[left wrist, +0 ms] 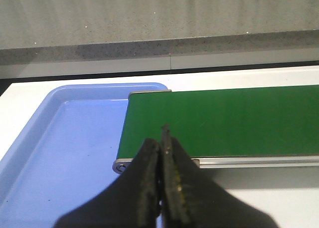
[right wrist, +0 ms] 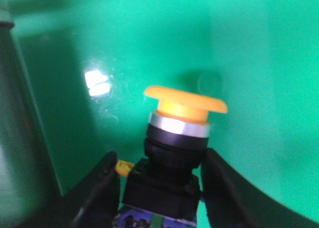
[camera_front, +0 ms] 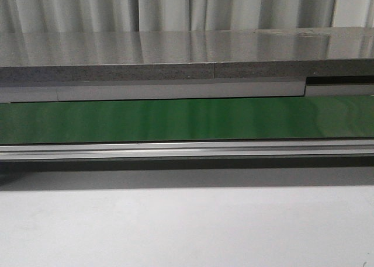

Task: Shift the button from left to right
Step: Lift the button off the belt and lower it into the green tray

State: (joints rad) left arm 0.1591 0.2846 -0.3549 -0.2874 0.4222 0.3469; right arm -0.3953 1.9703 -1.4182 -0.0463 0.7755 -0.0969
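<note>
The black body [right wrist: 164, 180] is low over the shiny green surface in the right wrist view, so my right gripper should open now.
The button [right wrist: 177, 138] shows only in the right wrist view. It has a yellow-orange mushroom cap, a silver ring and a black blocky body, and sits over a glossy green surface [right wrist: 249, 48]. My right gripper [right wrist: 159, 183] straddles the black body, one finger on each side. A thin gap shows at the left finger [right wrist: 102, 188], and the right finger [right wrist: 219, 183] is very close to the body. My left gripper [left wrist: 162, 148] is shut and empty. It hovers by the near edge of the green conveyor belt [left wrist: 224, 120] at its end. Neither arm shows in the front view.
A light blue tray [left wrist: 60, 138] lies beside the belt's end on the white table [camera_front: 187, 232]. The belt [camera_front: 187, 121] runs across the front view with an aluminium rail [camera_front: 187, 149] in front and a grey shelf [camera_front: 175, 56] behind. A dark wall [right wrist: 20, 113] borders the green surface.
</note>
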